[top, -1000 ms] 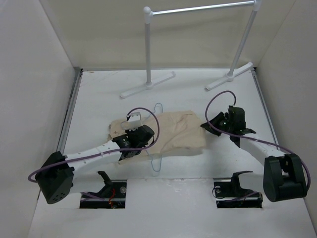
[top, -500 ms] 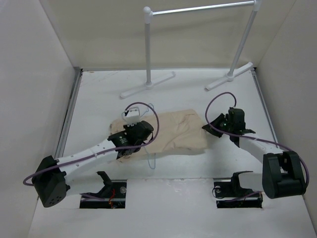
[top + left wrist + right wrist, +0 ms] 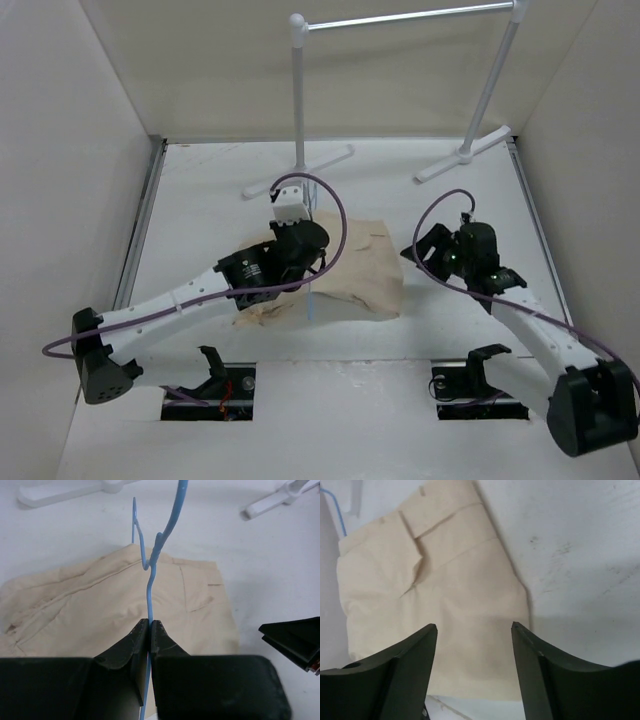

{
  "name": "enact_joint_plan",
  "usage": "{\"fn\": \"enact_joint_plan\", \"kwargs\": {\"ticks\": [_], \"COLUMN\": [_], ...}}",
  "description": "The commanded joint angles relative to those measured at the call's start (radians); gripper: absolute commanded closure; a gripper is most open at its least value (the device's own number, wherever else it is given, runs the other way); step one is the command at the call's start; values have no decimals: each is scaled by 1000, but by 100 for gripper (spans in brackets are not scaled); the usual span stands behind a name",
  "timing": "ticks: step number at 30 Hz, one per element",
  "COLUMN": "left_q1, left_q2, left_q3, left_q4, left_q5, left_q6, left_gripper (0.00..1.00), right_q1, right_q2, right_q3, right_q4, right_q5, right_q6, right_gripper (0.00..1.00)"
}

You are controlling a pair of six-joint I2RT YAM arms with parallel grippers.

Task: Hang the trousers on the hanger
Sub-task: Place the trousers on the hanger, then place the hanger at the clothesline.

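Note:
My left gripper lifts the hanger next, to let the trousers [image 3: 398,281] fold over the hanger and hang down from it.
The beige trousers [image 3: 360,268] lie folded on the white table; they also show as trousers [image 3: 90,605] below the left wrist and trousers [image 3: 440,595] below the right. My left gripper [image 3: 303,246] hangs over their left half, shut on the thin pale-blue hanger [image 3: 149,595]. The wire stands upright, hook end up. A short piece of the hanger [image 3: 311,303] shows below the gripper. The left gripper [image 3: 150,623] pinches the wire tightly. My right gripper [image 3: 428,252] is open over the trousers' right edge, and nothing sits between the fingers of the right gripper [image 3: 474,626].
A white garment rack [image 3: 298,100] with a silver bar [image 3: 400,18] stands at the back, its feet [image 3: 300,172] on the table behind the trousers. Tall white walls close in both sides. One black finger of the right gripper [image 3: 295,640] shows in the left wrist view.
The left arm has lifted the hanger from lying flat to upright and moved it back and right. The right gripper has opened, released the trousers' edge, and the cloth has been drawn up and inward by the hanger.

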Motion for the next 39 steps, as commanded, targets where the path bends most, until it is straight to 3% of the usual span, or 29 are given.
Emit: {"fn": "enact_joint_plan", "kwargs": {"ticks": [1, 5, 9, 14, 18, 26, 30, 33, 39], "left_q1": [-19, -30, -21, -7, -8, -21, -24, -22, -19], "left_q2": [-3, 49, 115, 173, 202, 219, 202, 182, 130], "left_q3": [164, 360, 538, 651, 677, 685, 662, 628, 550], "left_q4": [46, 63, 64, 79, 130, 165, 165, 176, 204], "left_q5": [-43, -3, 83, 151, 175, 183, 174, 166, 108], "left_q6": [86, 219, 271, 275, 276, 272, 267, 261, 247], "left_gripper": [100, 100, 100, 100, 100, 100, 100, 99, 84], "right_q1": [56, 144, 282, 470, 537, 607, 642, 646, 601], "right_q2": [-183, -312, -345, -258, -130, 36, 37, 11, -29], "right_q3": [153, 327, 494, 631, 678, 688, 643, 616, 616], "right_q4": [-152, -253, -240, -133, -51, 58, 113, 150, 190], "right_q5": [115, 120, 61, 69, 70, 70, 99, 118, 71], "right_q6": [-125, -195, -192, -195, -195, -181, -156, -117, -72], "right_gripper": [29, 27, 25, 22, 26, 42, 74, 89, 94]}}
